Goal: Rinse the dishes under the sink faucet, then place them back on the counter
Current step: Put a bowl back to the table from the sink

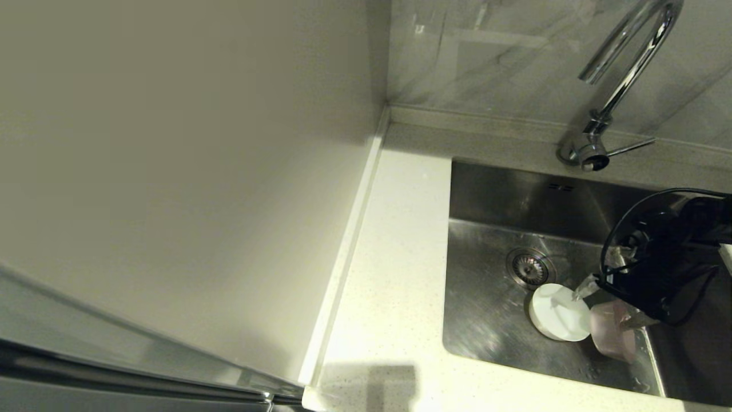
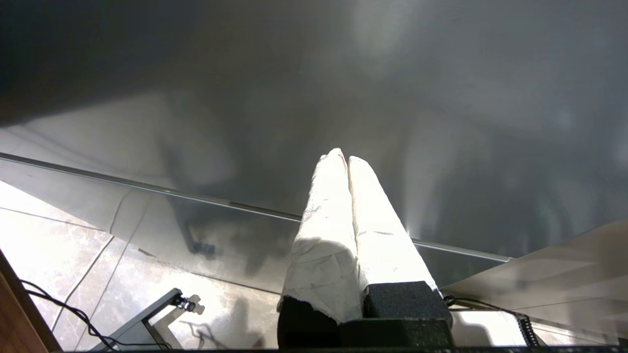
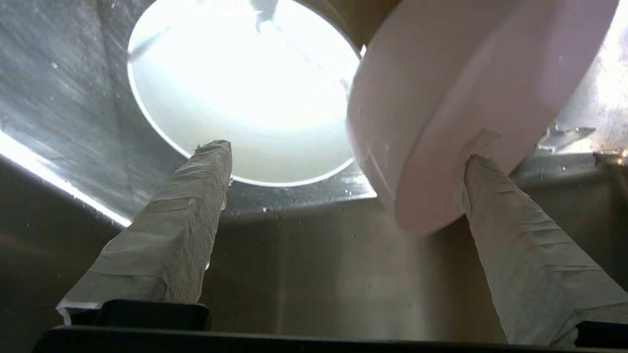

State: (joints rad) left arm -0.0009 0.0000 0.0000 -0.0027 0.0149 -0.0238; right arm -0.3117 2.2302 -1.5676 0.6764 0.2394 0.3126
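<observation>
My right gripper pinches the pink bowl by its thin rim (image 3: pixel 415 154) next, since its round body spreads wide beside the white bowl (image 3: pixel 240 83).
In the sink (image 1: pixel 492 229), a white bowl (image 1: pixel 559 312) (image 3: pixel 240 83) lies flat on the floor near the drain strainer (image 1: pixel 530 266). Beside it a pale pink bowl (image 1: pixel 615 335) (image 3: pixel 456 98) stands tilted on its edge by the right wall. My right gripper (image 1: pixel 609 304) (image 3: pixel 343 154) reaches down into the basin and is open wide. One finger (image 3: pixel 520 245) touches the pink bowl's side, and the other finger (image 3: pixel 186 206) sits by the white bowl's rim. A third bowl is out of view. The chrome faucet (image 1: pixel 623 74) stands behind the sink with no water running. My left gripper (image 2: pixel 343 157) is shut and parked low, away from the sink.
White counter (image 1: pixel 394 257) runs along the sink's left side and front. A tall pale panel (image 1: pixel 171 171) walls off the left. The faucet's lever handle (image 1: pixel 629 149) points right. Grey marbled tiles (image 1: pixel 503 51) back the counter. Floor tiles and cables show below the left gripper.
</observation>
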